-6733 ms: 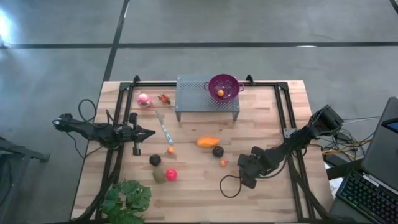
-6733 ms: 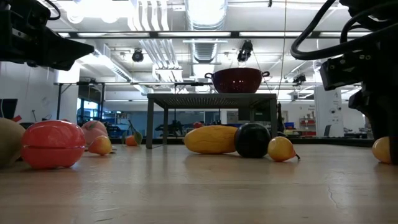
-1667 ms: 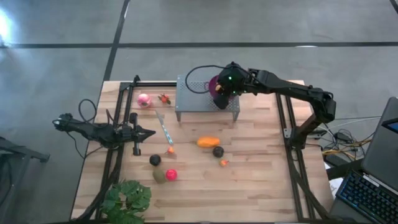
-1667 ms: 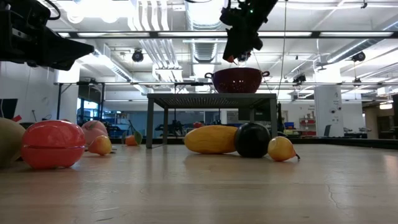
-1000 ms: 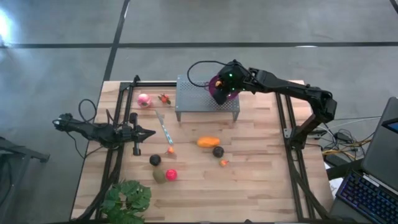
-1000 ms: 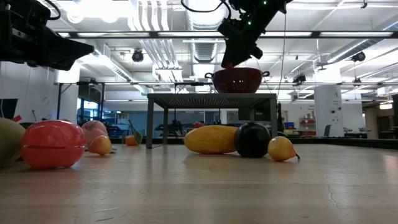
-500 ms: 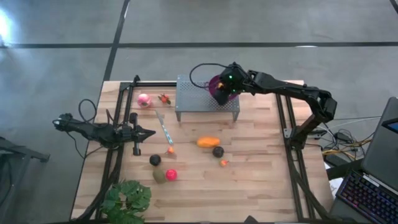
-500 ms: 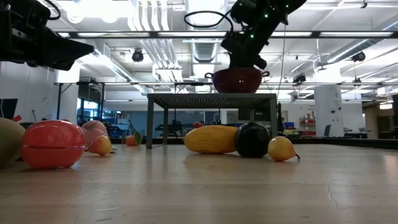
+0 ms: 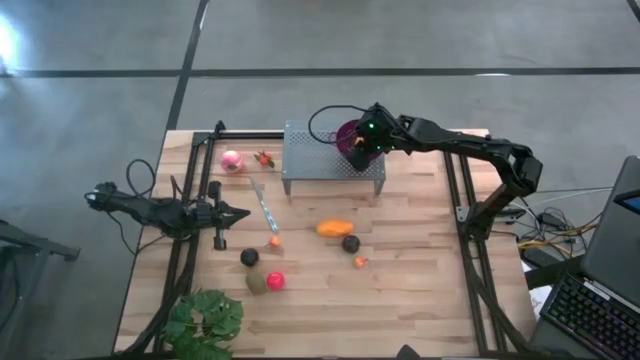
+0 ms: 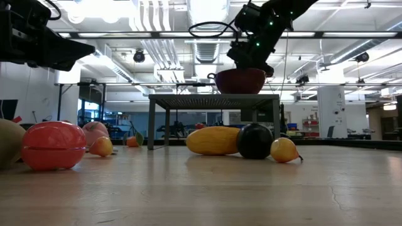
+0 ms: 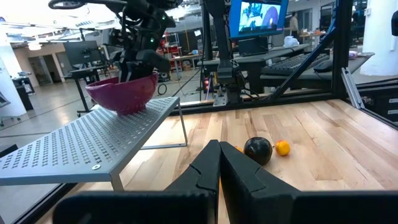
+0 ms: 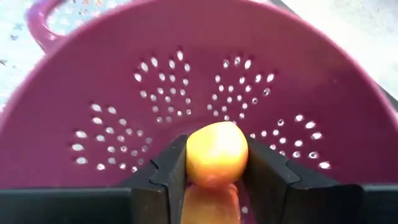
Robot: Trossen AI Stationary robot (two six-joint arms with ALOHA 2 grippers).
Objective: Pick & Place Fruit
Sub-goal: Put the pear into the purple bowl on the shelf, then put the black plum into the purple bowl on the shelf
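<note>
The robot's right gripper needs to let go of the orange-yellow fruit (image 12: pixel 216 152) now. The fruit hangs inside the purple bowl (image 12: pixel 205 81) over the other orange piece, so it would rest in the bowl.
A purple perforated bowl (image 12: pixel 205 81) stands on a grey perforated stand (image 9: pixel 318 160) at the table's far middle. My right gripper (image 12: pixel 216 163) reaches down into the bowl (image 10: pixel 242 81), shut on a small orange-yellow fruit (image 12: pixel 216 152). Another orange piece (image 12: pixel 212 204) lies under it in the bowl. More fruit lies on the table: an elongated orange piece (image 9: pixel 335 228), a dark ball (image 9: pixel 350 243), a red ball (image 9: pixel 275 280) and a pink ball (image 9: pixel 231 160). My left gripper (image 11: pixel 219 163) waits shut at the table's left, pointing level. My right gripper pinches the small orange-yellow fruit by two opposite sides (image 12: pixel 193 155) between its two fingers. The fingers slant down into the bowl from above and from the table's right. The fruit hangs inside the bowl, just above the other orange piece; whether the two touch I cannot tell.
A second dark ball (image 9: pixel 249 257), an olive-green piece (image 9: pixel 256 282) and tiny orange bits (image 9: pixel 360 262) lie on the near half of the table. A thin light rod (image 9: pixel 265 207) lies left of the middle. A leafy plant (image 9: pixel 205 320) sits at the near left corner.
My right gripper has sunk with the fruit from above the bowl's rim down into the bowl, tipping a little. The fruit stays between its fingers.
</note>
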